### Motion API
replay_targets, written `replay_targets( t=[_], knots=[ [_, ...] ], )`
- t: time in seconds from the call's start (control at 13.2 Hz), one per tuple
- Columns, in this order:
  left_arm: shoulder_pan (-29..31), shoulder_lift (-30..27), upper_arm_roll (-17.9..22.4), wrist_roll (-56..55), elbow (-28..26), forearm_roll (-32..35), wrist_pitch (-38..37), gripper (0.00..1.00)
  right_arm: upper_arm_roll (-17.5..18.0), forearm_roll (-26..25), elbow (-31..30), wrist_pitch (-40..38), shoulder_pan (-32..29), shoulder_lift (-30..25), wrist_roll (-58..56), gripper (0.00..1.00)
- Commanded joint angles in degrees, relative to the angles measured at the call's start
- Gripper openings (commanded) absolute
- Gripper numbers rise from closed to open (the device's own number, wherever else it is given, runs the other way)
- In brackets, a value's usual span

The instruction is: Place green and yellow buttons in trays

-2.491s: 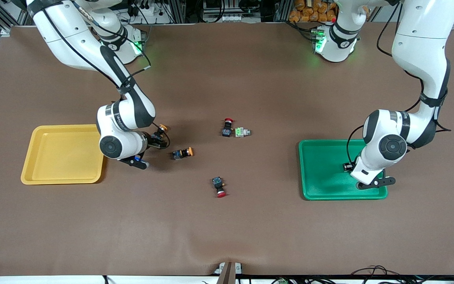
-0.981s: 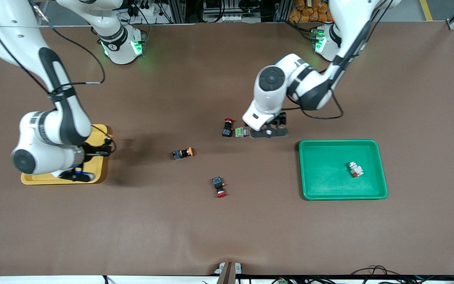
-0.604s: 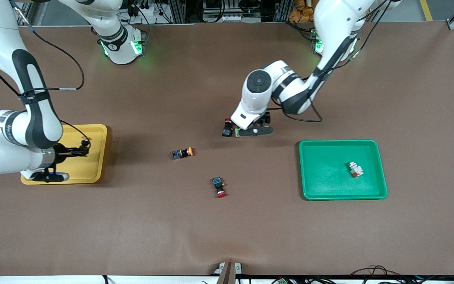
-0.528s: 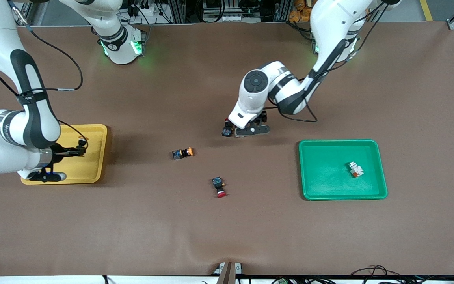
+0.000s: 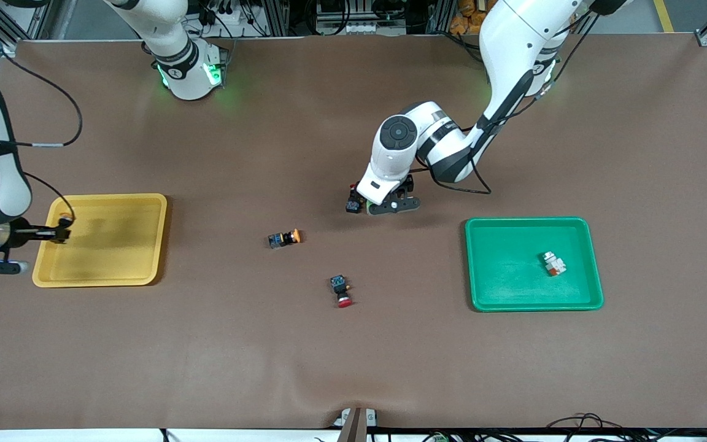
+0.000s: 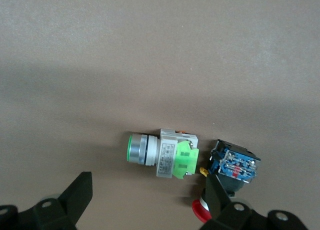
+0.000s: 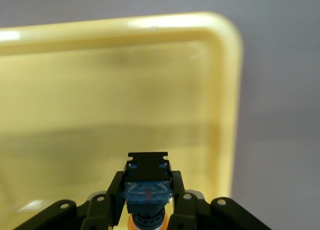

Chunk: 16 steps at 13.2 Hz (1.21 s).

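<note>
The green-faced button [image 6: 167, 154] is still out of reach for the fingers of my left gripper, which stop short of it on either side, above the brown mat. My left gripper should go lower before it closes.
My right gripper [image 5: 59, 233] is shut on a black-and-blue button with a yellow-orange cap [image 7: 147, 190] and holds it over the yellow tray [image 5: 102, 282], at the tray's edge toward the right arm's end; the tray rim also shows in the right wrist view [image 7: 231, 89]. My left gripper [image 6: 148, 195] is open, low over the grey-white button with the green face [image 6: 162, 153], one finger on each side of it. A second yellow-capped button [image 5: 284, 238] lies on the table's middle. A grey-white button [image 5: 553, 263] lies in the green tray [image 5: 501, 294].
A red-capped black-and-blue switch [image 6: 232, 165] lies just off the green button's rear end, close to one left finger; it also shows in the front view [image 5: 352, 202]. Another red-capped switch [image 5: 342, 290] lies nearer the front camera. Brown mat covers the table.
My right arm carried the yellow-capped button from the table to over the yellow tray. My left arm left the grey-white button in the green tray and moved over the green-faced button.
</note>
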Motion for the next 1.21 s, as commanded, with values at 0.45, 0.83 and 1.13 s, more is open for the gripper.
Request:
replay_targets(
  t=[0.45, 0.83, 1.13],
  knots=[
    [-0.7, 2.2, 0.1, -2.4, 0.2, 0.3, 2.9, 1.00, 1.4, 0.4, 1.1, 5.1, -2.1, 5.5, 0.5, 0.07],
    [-1.0, 2.9, 0.1, -2.5, 0.2, 1.7, 3.1, 1.00, 1.4, 3.1, 1.3, 5.7, -1.7, 7.1, 0.6, 1.00],
    [-1.0, 4.4, 0.2, -3.1, 1.3, 4.4, 3.1, 1.00, 2.1, 7.2, 4.5, 0.9, -0.9, 6.3, 7.7, 1.00]
  ],
)
